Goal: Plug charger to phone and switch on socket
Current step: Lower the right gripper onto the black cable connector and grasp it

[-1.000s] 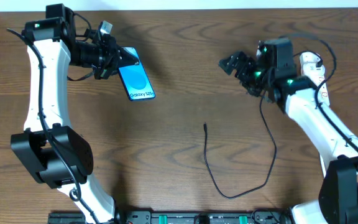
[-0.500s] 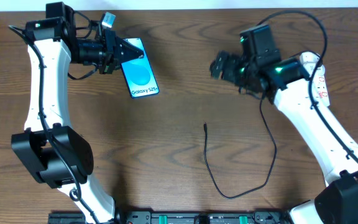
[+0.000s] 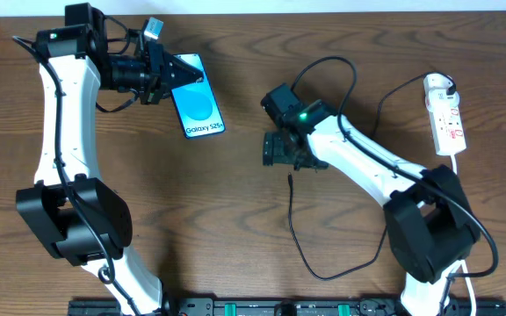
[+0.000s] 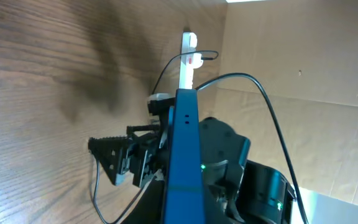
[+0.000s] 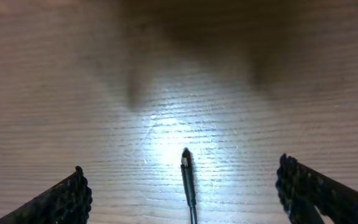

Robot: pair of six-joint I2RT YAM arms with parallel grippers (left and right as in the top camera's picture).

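Observation:
The charger should next be grabbed with my right gripper by the plug body just behind its tip (image 3: 291,184), so the plug tip stays free to plug into the phone (image 3: 200,107).
The phone (image 3: 200,107), with its blue screen lit, is held at its top end by my left gripper (image 3: 174,74) a little above the table at the back left. In the left wrist view it shows edge-on as a blue strip (image 4: 183,149). The charger, a thin black cable (image 3: 298,245), lies on the table with its plug tip (image 3: 290,179) free. My right gripper (image 3: 280,150) is open just above that tip. In the right wrist view the tip (image 5: 185,159) lies between the spread fingers (image 5: 186,186), untouched. The white socket (image 3: 444,110) lies at the back right.
The socket's white cord (image 3: 469,189) runs down the right side of the table. My right arm's own black cable (image 3: 323,63) loops above the arm. The socket also shows far off in the left wrist view (image 4: 188,57). Bare wood lies between the phone and the plug tip.
My right arm has swung left from near the socket to over the charger's plug tip, gripper open. My left gripper shifted the phone slightly right, then held still.

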